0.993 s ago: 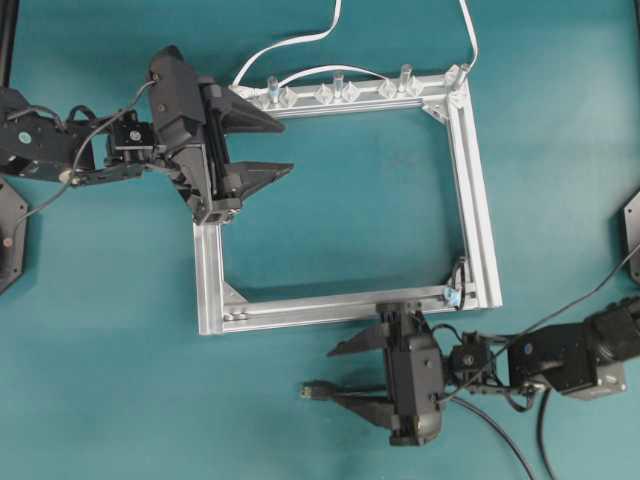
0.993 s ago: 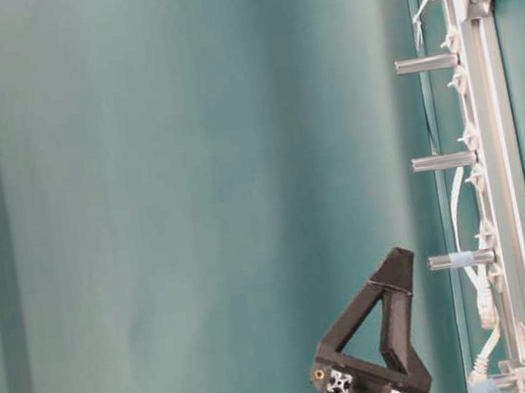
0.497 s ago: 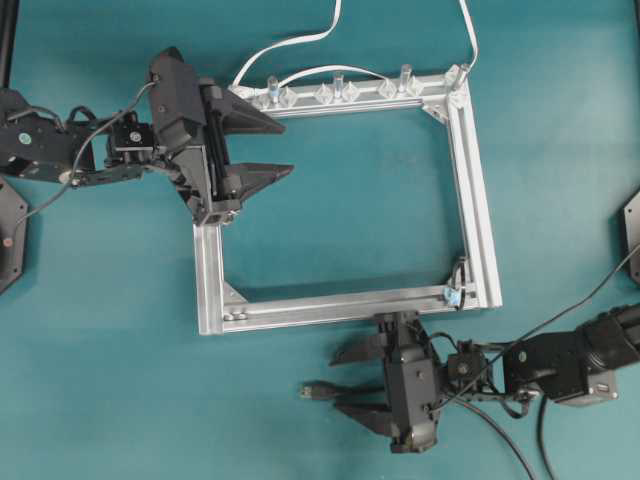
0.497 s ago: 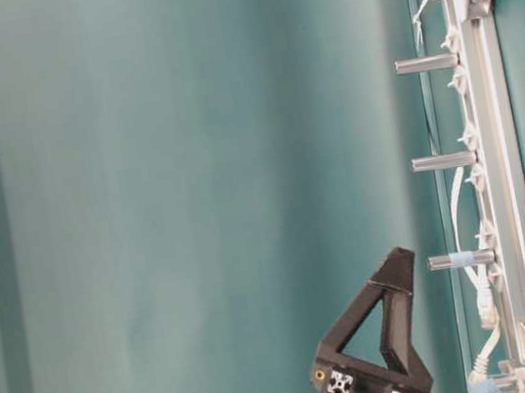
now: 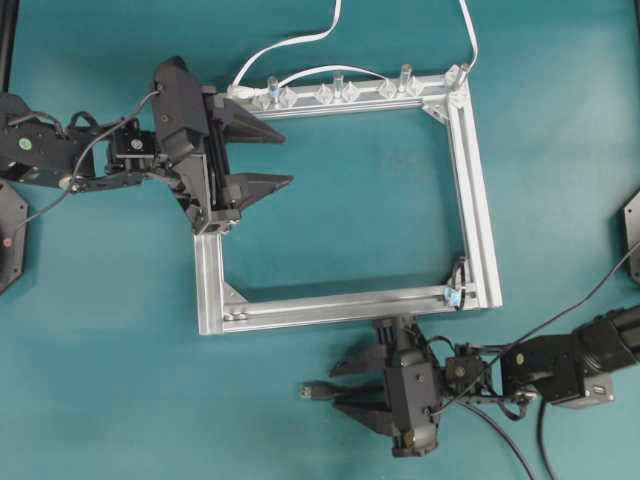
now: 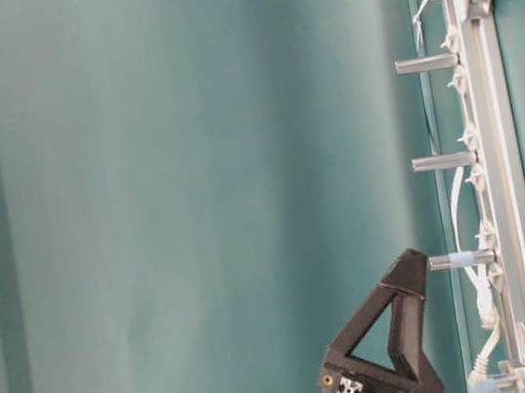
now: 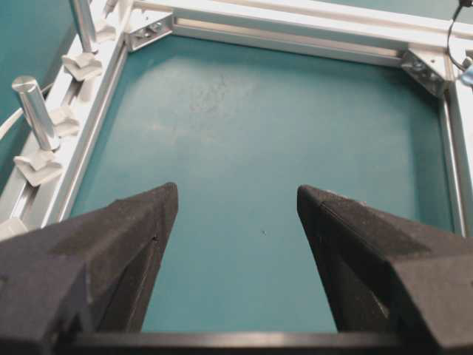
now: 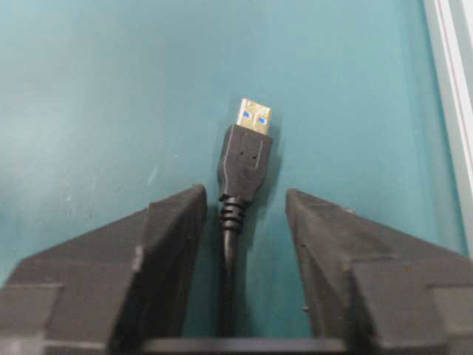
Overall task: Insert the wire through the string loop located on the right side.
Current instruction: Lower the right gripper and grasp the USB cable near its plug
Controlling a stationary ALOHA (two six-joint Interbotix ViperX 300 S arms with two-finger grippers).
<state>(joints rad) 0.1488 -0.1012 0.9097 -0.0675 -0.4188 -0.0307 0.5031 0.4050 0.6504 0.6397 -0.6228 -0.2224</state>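
Note:
I should next grab the thin cable by its ribbed neck (image 5: 346,391) with my right gripper, because a bulky plug (image 5: 320,391) is at the end of the cable.
The wire lies on the teal table in front of the aluminium frame (image 5: 480,200). Its dark plug (image 5: 312,391) with a metallic tip points left. My right gripper (image 5: 337,390) is low over it, open, fingers on either side of the cable just behind the plug (image 8: 246,159). In the right wrist view the right gripper (image 8: 244,196) has the cable nearer its left finger, with a gap on the other side. The string loop (image 5: 458,275) stands at the frame's near right corner and shows far off as a thin dark loop (image 7: 452,29). My left gripper (image 5: 283,158) hangs open and empty over the frame's far left corner.
Clear clips with upright metal posts (image 5: 340,90) line the frame's far bar, and white cables (image 5: 290,45) run off behind it. The posts (image 6: 440,162) stick up from the frame in the table-level view. The frame's near bar (image 8: 451,74) runs close beside my right gripper.
My right gripper has sunk toward the table and its fingers have drawn closer around the wire. The left gripper has shifted slightly, still open.

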